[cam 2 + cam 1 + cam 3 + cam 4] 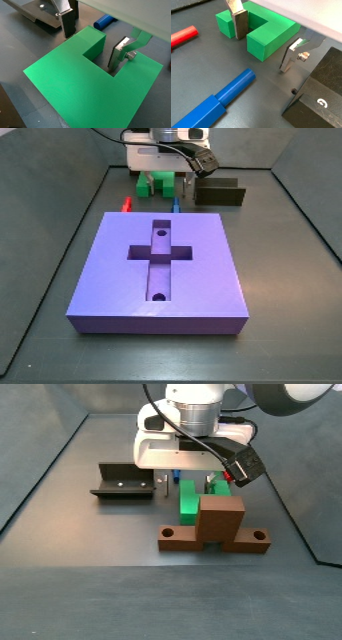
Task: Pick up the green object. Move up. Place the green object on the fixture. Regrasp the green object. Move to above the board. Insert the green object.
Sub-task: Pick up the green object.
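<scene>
The robot's gripper should next grab the U-shaped block by one arm of its U, so it can set the block on the fixture.
The green object is a bright green U-shaped block lying flat on the dark floor; it also shows in a wrist view and in both side views. My gripper is down over it and open. One finger stands in the notch and its mate stands outside, so one arm of the U lies between them with gaps showing. The fixture is a dark bracket beside the block, also seen in a wrist view. The purple board with its cross slot lies apart from the block.
A blue peg and a red cylinder lie on the floor close to the green block. A brown wooden cross-like piece stands right in front of the block in a side view. Grey walls surround the floor.
</scene>
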